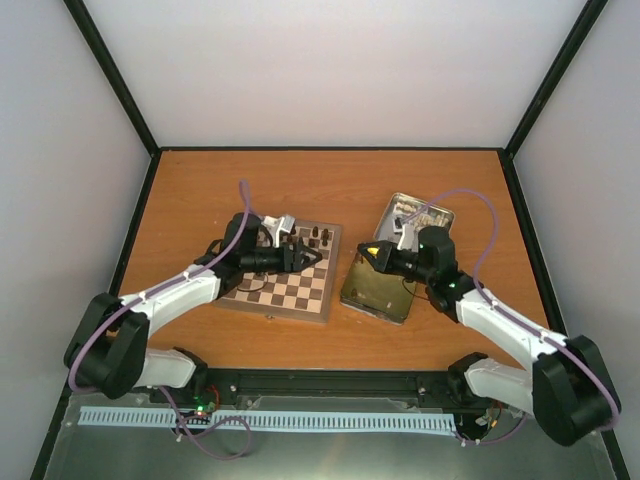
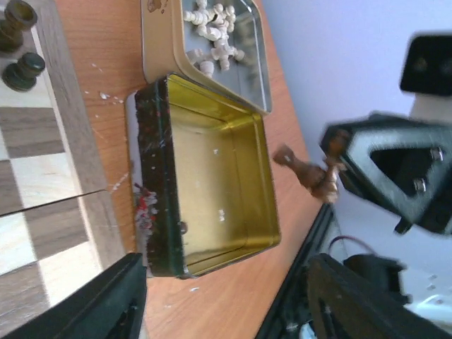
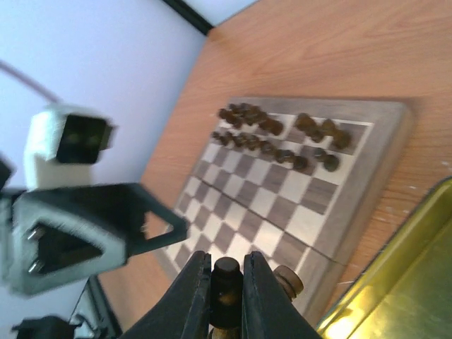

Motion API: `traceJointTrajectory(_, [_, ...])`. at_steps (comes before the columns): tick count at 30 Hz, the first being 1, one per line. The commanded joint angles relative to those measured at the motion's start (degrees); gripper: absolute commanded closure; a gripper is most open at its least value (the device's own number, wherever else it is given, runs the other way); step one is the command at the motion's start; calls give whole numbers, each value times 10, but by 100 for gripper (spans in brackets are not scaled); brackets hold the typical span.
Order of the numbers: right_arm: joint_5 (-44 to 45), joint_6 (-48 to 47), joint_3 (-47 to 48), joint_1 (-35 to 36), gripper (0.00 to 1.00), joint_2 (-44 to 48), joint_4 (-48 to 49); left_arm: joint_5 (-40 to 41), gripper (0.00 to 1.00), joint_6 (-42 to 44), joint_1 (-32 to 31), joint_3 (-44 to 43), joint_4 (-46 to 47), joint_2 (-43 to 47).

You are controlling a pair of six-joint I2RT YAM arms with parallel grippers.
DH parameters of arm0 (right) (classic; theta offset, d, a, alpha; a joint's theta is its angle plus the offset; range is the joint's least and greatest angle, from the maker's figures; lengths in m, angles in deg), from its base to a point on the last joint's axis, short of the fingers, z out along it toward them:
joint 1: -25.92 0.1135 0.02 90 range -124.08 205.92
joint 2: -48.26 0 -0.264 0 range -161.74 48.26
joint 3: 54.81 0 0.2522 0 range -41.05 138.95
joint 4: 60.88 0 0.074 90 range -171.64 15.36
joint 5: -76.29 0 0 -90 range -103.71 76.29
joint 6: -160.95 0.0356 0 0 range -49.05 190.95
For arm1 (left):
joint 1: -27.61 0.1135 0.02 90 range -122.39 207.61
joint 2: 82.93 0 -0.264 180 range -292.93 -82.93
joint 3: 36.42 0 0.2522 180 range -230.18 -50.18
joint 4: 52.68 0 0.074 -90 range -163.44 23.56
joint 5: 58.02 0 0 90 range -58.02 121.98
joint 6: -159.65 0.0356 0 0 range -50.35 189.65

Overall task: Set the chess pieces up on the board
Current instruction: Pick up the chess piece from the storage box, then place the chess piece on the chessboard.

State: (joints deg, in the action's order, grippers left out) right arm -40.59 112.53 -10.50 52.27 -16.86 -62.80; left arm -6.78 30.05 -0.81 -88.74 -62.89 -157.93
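Note:
The left gripper grips the dark brown piece by its head end next, which leaves the piece's base free to stand on the board.
The board (image 1: 290, 290) lies left of centre, with dark chess pieces (image 1: 318, 238) standing in rows along its far right edge (image 3: 275, 134). My right gripper (image 3: 227, 282) is shut on a dark brown piece (image 3: 227, 272), held in the air between the board and the tin. A second brown piece (image 3: 287, 280) shows just beside its finger; whether it is gripped I cannot tell. My left gripper (image 1: 316, 258) hovers over the board's right side, pointing at the right gripper (image 1: 368, 255). Its fingers (image 2: 106, 304) stand wide apart and open, with nothing between them.
A gold-lined tin (image 1: 378, 292) sits just right of the board. Behind it the tin's other half (image 1: 418, 215) holds several cream-white pieces (image 2: 212, 28). Black frame posts and white walls close in the table.

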Motion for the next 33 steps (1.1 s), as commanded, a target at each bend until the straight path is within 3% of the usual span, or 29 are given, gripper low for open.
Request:
traceJointTrajectory(1, [-73, -54, -21, 2, 95, 65, 28, -59, 30, -197, -2, 9, 157, -7])
traceJointTrajectory(3, [-105, -80, -19, 2, 95, 87, 40, -85, 24, -291, -3, 17, 242, -3])
traceJointTrajectory(7, [-148, -116, -3, 2, 95, 113, 61, -124, 14, -431, -7, 2, 301, -16])
traceJointTrajectory(13, [-200, -156, 39, 2, 95, 101, 57, -177, 12, -584, -29, -1, 458, -61])
traceJointTrajectory(28, [-260, -164, 71, 2, 95, 61, 64, -205, 34, -617, -55, -38, 495, -108])
traceJointTrajectory(33, [-262, -158, 68, 2, 95, 58, 74, -200, 51, -608, -55, -38, 494, -114])
